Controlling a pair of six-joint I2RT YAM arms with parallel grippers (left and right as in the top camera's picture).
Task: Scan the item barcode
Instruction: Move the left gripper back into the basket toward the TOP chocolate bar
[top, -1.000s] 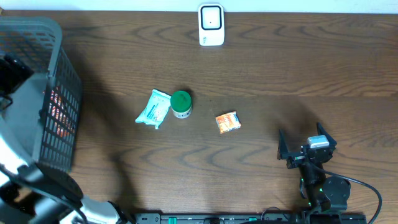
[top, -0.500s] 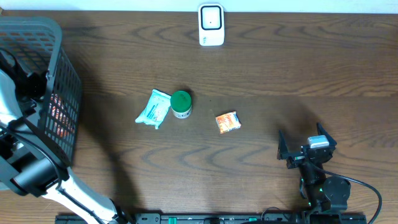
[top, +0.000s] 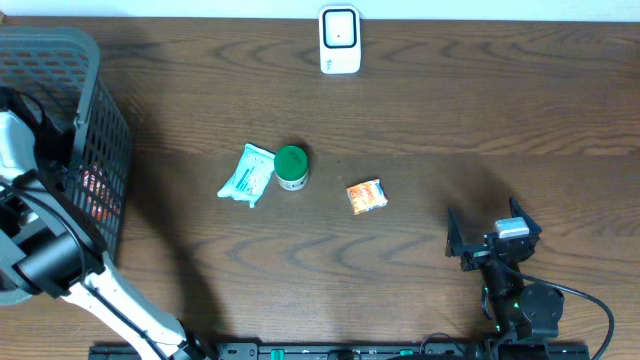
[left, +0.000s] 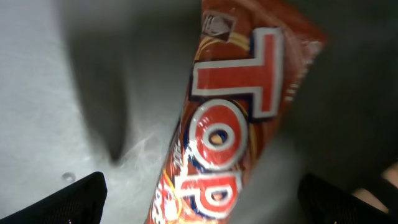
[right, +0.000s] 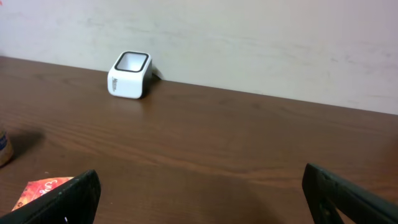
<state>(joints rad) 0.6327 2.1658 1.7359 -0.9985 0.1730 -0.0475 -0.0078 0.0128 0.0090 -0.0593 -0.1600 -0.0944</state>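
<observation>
My left gripper pinches the long edges of the red snack packet (left: 230, 124) near the "P" next, leaving the "T" end uncovered, and will then carry it out of the basket to the table.
A red snack packet (left: 230, 124) with big "TOP" lettering lies on the grey basket floor. It fills the left wrist view and shows faintly through the basket mesh (top: 95, 185) from overhead. My left gripper (left: 205, 196) hangs just over it, open, with one fingertip on each side and neither touching it. No barcode shows on the packet. The white scanner (top: 339, 40) stands at the table's far edge and also appears in the right wrist view (right: 129, 74). My right gripper (top: 490, 232) rests open and empty at the near right.
The grey mesh basket (top: 110, 130) stands at the table's left end with my left arm reaching into it. Mid-table lie a white-and-teal pouch (top: 247, 174), a green-lidded jar (top: 291, 167) and a small orange packet (top: 366, 196).
My left arm has swung further down into the basket. The right arm and the items on the table have not moved.
</observation>
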